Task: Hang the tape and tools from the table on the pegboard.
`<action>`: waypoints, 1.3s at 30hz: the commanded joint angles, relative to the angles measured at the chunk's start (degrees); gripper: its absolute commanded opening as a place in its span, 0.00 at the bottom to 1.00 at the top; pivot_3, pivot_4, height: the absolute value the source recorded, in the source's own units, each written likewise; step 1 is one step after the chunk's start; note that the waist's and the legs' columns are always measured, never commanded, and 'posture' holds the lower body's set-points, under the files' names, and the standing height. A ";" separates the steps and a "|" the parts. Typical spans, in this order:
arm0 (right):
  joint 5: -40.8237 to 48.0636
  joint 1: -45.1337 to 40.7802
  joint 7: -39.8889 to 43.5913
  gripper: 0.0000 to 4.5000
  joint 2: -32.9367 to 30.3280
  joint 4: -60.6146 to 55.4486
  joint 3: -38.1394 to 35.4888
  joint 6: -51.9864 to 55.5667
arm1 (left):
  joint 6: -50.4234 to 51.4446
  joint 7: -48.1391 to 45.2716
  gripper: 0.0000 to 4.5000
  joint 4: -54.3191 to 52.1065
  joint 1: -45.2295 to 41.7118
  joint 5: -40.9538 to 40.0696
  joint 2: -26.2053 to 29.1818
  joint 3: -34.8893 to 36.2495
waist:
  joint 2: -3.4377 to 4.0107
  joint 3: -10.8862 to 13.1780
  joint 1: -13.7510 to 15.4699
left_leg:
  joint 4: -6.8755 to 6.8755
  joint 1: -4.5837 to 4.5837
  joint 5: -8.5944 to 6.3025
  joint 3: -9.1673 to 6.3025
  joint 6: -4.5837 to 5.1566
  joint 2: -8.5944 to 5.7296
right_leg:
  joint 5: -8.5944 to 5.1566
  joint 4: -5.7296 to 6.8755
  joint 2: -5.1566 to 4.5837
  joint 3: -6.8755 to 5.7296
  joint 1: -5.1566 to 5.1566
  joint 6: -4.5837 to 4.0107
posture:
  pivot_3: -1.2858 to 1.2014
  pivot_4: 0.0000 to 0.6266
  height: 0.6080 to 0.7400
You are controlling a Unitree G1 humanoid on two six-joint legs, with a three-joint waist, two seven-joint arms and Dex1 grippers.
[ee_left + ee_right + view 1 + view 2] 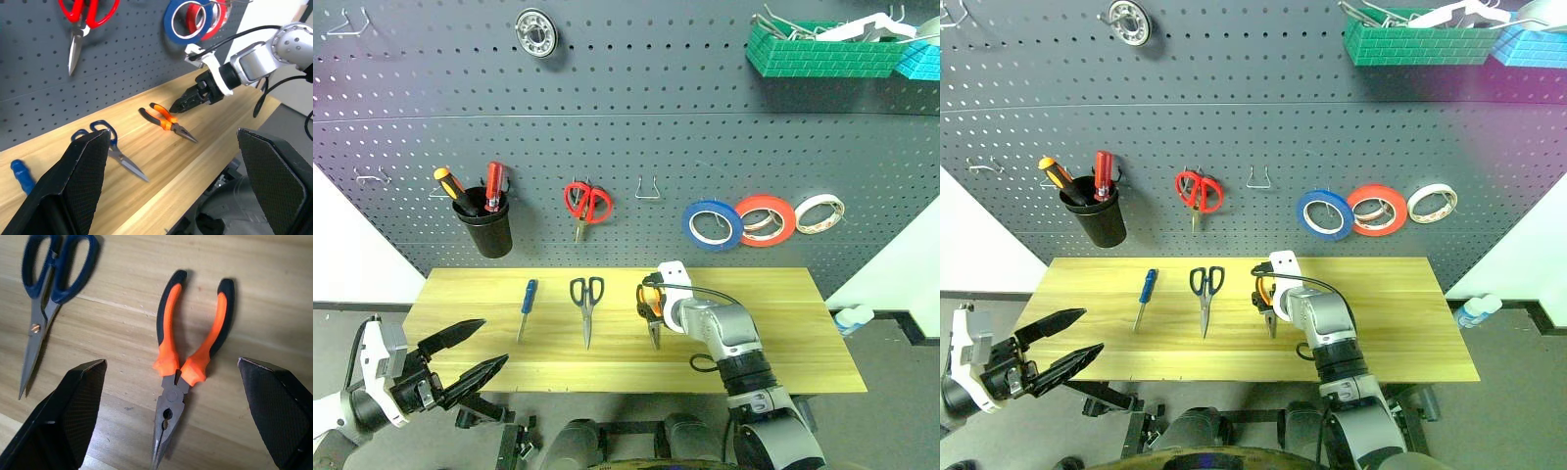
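Note:
My right gripper's fingers are still above the pliers' orange handles and closing now would miss, so my right gripper lowers first, then closes on the handles.
On the table (pixel 773 323) lie a blue-handled screwdriver (pixel 526 305), dark-blue-handled scissors (pixel 586 304) and orange-and-black pliers (pixel 188 367), side by side. My right gripper (pixel 172 361) hovers open just above the pliers' handles, pointing down, one finger on each side of them. At the table's front left corner my left gripper (pixel 495 342) stands open and empty, off the tabletop's edge. The blue tape (pixel 713 224) hangs on the pegboard (pixel 626 137), right of centre.
A red tape roll (pixel 765 217) and a cream roll (pixel 819 213) hang beside the blue one. Red scissors (pixel 587 204), a bare hook (pixel 649 188) and a black cup (pixel 484 233) with orange and red screwdrivers are on the board. A green basket (pixel 818 49) hangs top right.

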 commanded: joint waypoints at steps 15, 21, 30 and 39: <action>-3.07 -9.46 -9.05 1.00 4.96 18.63 -2.73 -12.11 | 2.70 0.83 0.97 -6.51 3.34 -3.29 1.64 4.66 | 0.09 0.45 -0.01 | -0.17 -0.05 -0.01 -0.03 0.01 0.00 | -0.03 -0.18 -0.01 -0.01 -0.03 -0.03 | 0.58 0.08 0.93; -2.58 -11.36 -9.80 1.00 5.77 23.03 -3.79 -14.32 | 3.39 0.92 0.97 -7.37 4.22 -4.03 2.09 5.51 | 0.04 0.89 -0.01 | -0.22 -0.06 -0.01 -0.04 0.01 0.00 | -0.12 -0.22 -0.01 -0.02 -0.05 -0.09 | 0.58 0.09 0.93; -3.24 -12.62 -10.86 1.00 6.27 27.41 -3.16 -17.03 | 4.69 0.70 0.97 -8.24 4.49 -4.72 2.91 6.77 | -0.01 1.39 0.03 | -0.45 -0.13 -0.01 -0.06 0.01 0.00 | -0.09 -0.50 -0.03 -0.04 -0.06 -0.12 | 0.58 0.10 0.93; -4.46 -13.11 -11.61 1.00 6.33 30.18 -1.82 -18.29 | 5.28 0.64 0.97 -8.51 4.72 -4.99 3.24 7.05 | -0.09 1.65 0.06 | -1.06 -0.13 0.00 -0.06 0.01 0.00 | -0.07 -0.73 -0.04 -0.05 -0.22 -0.08 | 0.58 0.12 0.93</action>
